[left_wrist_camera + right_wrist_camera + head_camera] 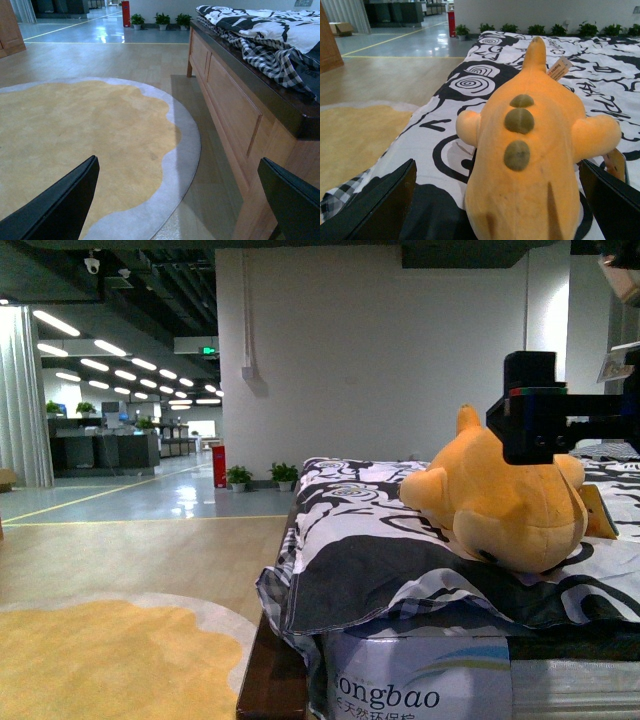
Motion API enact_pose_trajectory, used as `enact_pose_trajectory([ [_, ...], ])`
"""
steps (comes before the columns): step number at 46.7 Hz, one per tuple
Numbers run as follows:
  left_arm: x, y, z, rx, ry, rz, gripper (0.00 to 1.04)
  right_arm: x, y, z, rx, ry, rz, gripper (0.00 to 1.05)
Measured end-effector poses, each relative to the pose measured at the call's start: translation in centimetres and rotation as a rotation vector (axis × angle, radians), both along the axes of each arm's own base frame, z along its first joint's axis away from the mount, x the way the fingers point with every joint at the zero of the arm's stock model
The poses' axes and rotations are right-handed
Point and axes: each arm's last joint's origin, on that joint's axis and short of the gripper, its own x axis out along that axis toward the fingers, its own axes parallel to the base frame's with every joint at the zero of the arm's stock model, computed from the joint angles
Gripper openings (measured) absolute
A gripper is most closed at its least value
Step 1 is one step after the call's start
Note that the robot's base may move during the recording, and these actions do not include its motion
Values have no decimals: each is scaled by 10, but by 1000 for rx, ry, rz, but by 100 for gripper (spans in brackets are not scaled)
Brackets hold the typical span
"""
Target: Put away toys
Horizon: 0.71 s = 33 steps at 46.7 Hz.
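My right gripper should next grab the toy (pixel 530 165) by its back, at the dark spots, to put it away.
The toy, an orange-yellow plush animal (pixel 500 505), lies on the black-and-white quilt (pixel 360 530) of a bed. In the right wrist view the toy (pixel 530 165) shows three dark spots along its back and a paper tag. My right gripper (pixel 495 210) is open, with its black fingers (pixel 375 210) on either side of the toy's body, apart from it. The right arm (pixel 535 410) hangs just over the toy in the front view. My left gripper (pixel 180 200) is open and empty, low over the floor beside the bed frame.
A wooden bed frame (pixel 235 115) with a checked sheet (pixel 270 60) hanging over it stands close to my left gripper. A round yellow rug with a grey border (pixel 75 140) covers the wood floor. Potted plants (pixel 262 476) and a red box (pixel 219 465) stand by the far wall.
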Motion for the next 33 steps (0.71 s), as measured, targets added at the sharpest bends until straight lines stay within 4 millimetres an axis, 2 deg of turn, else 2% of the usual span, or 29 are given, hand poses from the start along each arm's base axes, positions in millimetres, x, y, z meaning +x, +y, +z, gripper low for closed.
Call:
enact_pose_trajectory([
  [9, 0, 0, 0, 0, 0, 0, 99, 29, 13, 4, -11, 25, -35, 98],
  [16, 0, 0, 0, 0, 0, 0, 99, 48, 14, 0, -26, 43, -82, 98],
  [23, 0, 0, 0, 0, 0, 0, 99, 63, 5, -3, -36, 42, -135, 98],
  [33, 0, 0, 0, 0, 0, 0, 99, 77, -21, -17, -38, 60, -210, 98],
])
